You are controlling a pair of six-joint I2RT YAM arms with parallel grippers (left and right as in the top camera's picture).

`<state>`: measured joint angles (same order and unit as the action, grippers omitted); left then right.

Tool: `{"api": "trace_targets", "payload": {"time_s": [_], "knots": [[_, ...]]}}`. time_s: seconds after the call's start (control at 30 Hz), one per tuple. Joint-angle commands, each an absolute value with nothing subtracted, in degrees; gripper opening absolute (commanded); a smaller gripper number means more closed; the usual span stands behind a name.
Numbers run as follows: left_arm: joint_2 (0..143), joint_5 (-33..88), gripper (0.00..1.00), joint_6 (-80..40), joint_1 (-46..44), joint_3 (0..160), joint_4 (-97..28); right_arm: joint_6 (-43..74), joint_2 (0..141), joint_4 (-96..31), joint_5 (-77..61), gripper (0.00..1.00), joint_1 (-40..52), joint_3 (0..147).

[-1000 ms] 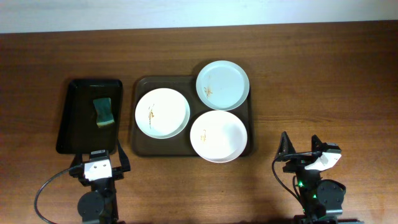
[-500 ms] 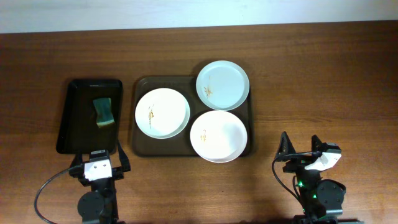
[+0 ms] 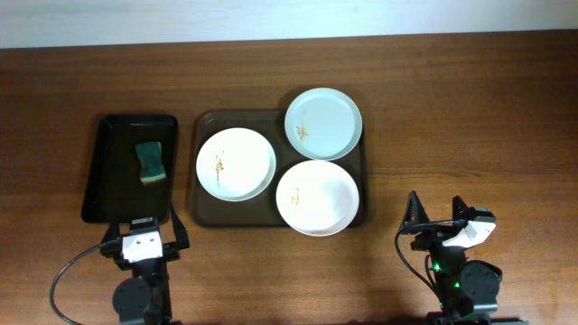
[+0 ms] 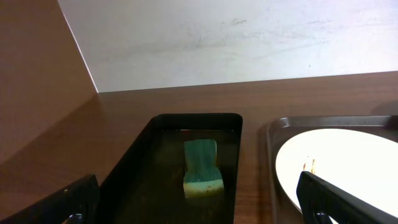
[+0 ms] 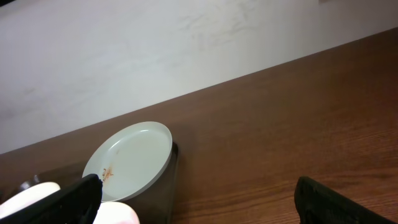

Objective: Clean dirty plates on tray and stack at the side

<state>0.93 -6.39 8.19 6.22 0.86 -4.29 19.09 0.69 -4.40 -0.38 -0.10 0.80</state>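
Observation:
The sponge's yellow side should stay free to clean plates, so my left gripper should next grab the sponge across its narrow middle (image 3: 151,162) (image 4: 202,164), with the green side toward me.
The brown tray (image 3: 207,214) lies mid-table with three plates on it. A white plate (image 3: 236,164) with an orange smear sits at its left and also shows in the left wrist view (image 4: 348,165). A second white plate (image 3: 317,197) sits at front right. The pale blue-green plate (image 3: 323,124) sits at back right, overhanging the rim, and shows in the right wrist view (image 5: 130,158). My left gripper (image 3: 144,226) is open and empty near the table's front, before the black tray. My right gripper (image 3: 437,217) is open and empty, front right of the brown tray.
A smaller black tray (image 3: 108,181) lies left of the brown tray, holding a green-and-yellow sponge (image 3: 150,163), seen also in the left wrist view (image 4: 203,168). A pale wall runs along the table's far edge.

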Motion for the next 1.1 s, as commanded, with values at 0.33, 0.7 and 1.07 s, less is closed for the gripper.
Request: {"api": "trace_targets", "payload": {"time_s": [0.33,0.7,1.07], "knots": [[1.2,1.8,0.99,9.3,6.0,0.5,-4.6,20.0,0.5,-4.4,-1.8,0.98,0.4,0.3],[20.7,3.6,0.99,4.1,6.0,21.9,-6.7,19.7,4.2,-5.0,-11.0,0.98,0.4,10.9],[74.6,7.7,0.99,4.4,6.1,76.3,-44.4,15.2,41.1,-32.0,-11.2,0.98,0.4,49.5]]}}
